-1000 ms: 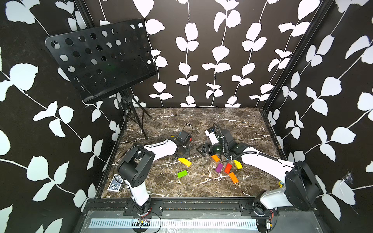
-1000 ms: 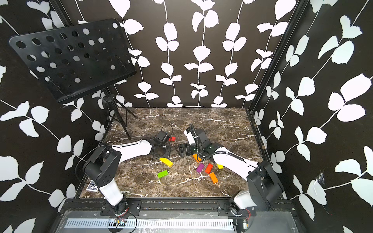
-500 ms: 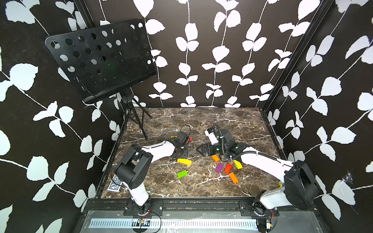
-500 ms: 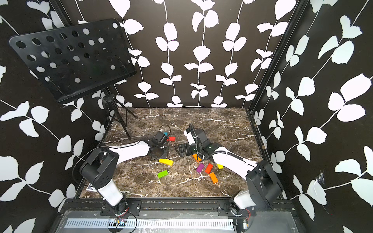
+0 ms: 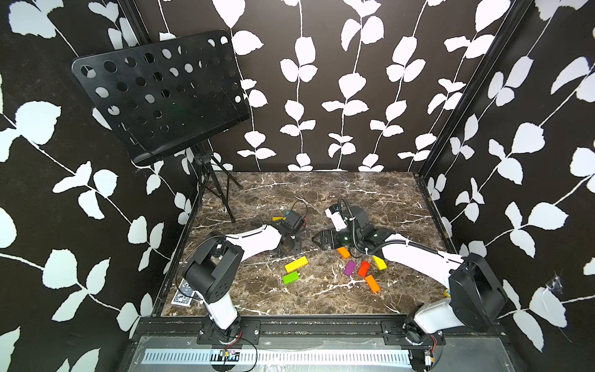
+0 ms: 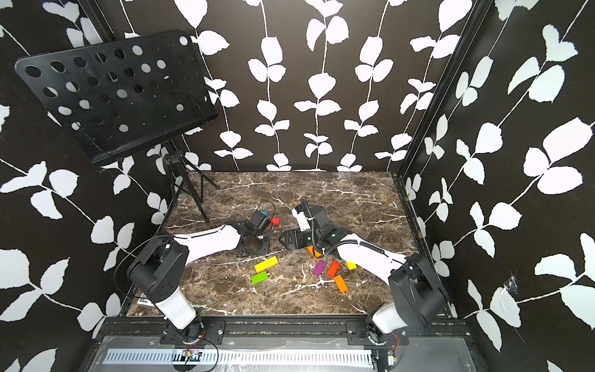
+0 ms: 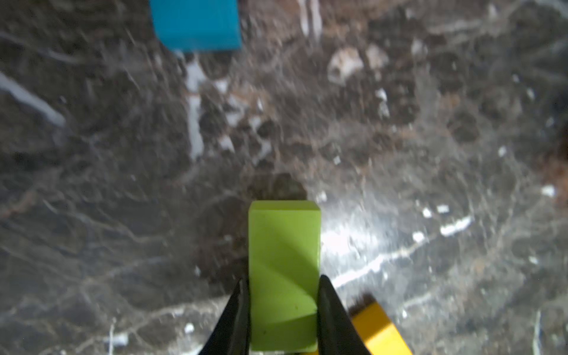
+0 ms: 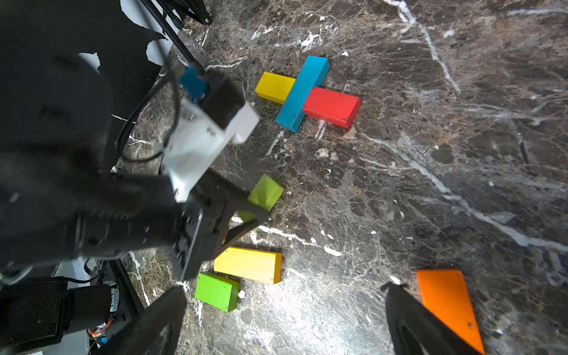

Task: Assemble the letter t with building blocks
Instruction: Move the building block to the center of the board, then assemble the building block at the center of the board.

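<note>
My left gripper is holding the green block (image 7: 284, 233) with marble between it and the blue bar's end, so I should move it toward that end before releasing it.
My left gripper (image 7: 282, 279) is shut on a short green block (image 7: 284, 233), held just above the marble and pointing at a blue bar (image 7: 196, 24). The right wrist view shows this green block (image 8: 266, 191) near the partial letter t: a blue bar (image 8: 302, 92) with a yellow block (image 8: 275, 87) and a red block (image 8: 332, 106) at its sides. In both top views the left gripper (image 5: 290, 245) hides the held block. My right gripper (image 8: 282, 295) is open and empty, hovering over bare marble, right of the left gripper (image 5: 318, 240). Loose blocks lie in front: yellow (image 5: 296, 264), green (image 5: 290, 277), orange (image 5: 344, 252), purple (image 5: 349, 268).
More loose blocks lie under the right arm: red (image 5: 364, 269), yellow (image 5: 379, 262), orange (image 5: 372, 283). A black music stand (image 5: 161, 96) on tripod legs (image 5: 209, 193) fills the back left corner. A card pack (image 5: 183, 291) lies at the front left edge. Walls close in on three sides.
The left arm has shifted only slightly, with the green block still in its jaws. The right arm and the other loose blocks are where they were, but the yellow block beside the loose green one has turned and shifted.
</note>
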Controlling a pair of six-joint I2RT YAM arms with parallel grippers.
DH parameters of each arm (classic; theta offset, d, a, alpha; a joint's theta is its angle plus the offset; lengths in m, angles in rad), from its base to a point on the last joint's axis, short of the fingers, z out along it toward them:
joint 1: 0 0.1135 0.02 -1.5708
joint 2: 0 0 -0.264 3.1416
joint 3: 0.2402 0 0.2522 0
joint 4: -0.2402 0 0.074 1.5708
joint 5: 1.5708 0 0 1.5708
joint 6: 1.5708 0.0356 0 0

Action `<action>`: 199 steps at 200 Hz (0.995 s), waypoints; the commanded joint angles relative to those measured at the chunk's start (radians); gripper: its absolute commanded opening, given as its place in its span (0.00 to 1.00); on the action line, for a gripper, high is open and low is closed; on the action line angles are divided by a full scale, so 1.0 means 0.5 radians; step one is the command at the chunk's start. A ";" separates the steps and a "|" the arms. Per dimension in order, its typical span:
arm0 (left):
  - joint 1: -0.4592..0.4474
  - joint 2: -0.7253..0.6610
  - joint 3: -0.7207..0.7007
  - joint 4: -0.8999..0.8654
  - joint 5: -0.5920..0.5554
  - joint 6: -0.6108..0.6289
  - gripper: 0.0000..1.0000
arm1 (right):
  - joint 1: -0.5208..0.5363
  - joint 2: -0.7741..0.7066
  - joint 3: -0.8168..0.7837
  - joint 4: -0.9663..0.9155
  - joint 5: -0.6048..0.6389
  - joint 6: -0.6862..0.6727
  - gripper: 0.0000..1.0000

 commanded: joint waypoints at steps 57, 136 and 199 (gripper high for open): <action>0.090 0.112 0.162 -0.151 -0.076 0.085 0.27 | -0.016 0.020 0.005 0.070 0.001 -0.018 0.99; 0.127 0.148 0.184 -0.163 -0.114 0.048 0.27 | -0.024 0.074 0.035 0.092 -0.041 -0.011 0.99; 0.139 0.232 0.257 -0.160 -0.114 0.039 0.27 | -0.033 0.064 0.015 0.101 -0.040 -0.012 0.99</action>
